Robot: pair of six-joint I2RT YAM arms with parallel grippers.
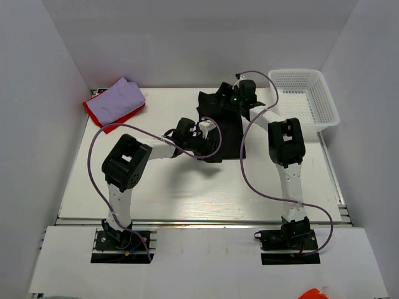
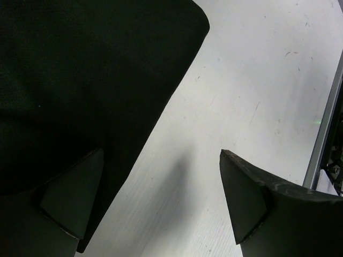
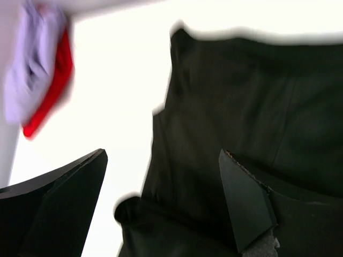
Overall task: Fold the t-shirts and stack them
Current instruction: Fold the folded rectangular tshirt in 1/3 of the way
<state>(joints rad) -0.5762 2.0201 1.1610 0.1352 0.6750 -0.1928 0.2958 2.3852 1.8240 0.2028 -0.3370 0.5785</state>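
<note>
The black t-shirt's near-edge corner (image 1: 204,158) (image 2: 114,184) will be grabbed next by my left gripper, to fold the t-shirt's near edge over toward the t-shirt's far end.
The black t-shirt (image 1: 229,134) lies partly folded in the middle of the table. My left gripper (image 1: 210,135) hovers open at the shirt's near-left edge; in its wrist view one finger is over the black cloth (image 2: 80,80) and the other over bare table, with nothing held between them (image 2: 161,198). My right gripper (image 1: 229,99) is open above the shirt's far end, its fingers straddling the black cloth's edge (image 3: 241,107) without gripping it (image 3: 161,198). The lavender t-shirt (image 1: 123,98) lies folded on the red t-shirt (image 1: 98,116) at the back left; both also show in the right wrist view, lavender (image 3: 29,69) and red (image 3: 56,88).
A white mesh basket (image 1: 305,99) stands at the back right corner. White walls close in the table (image 1: 187,187) on three sides. A metal rail (image 2: 324,134) runs along the table's edge. Purple cables loop from both arms.
</note>
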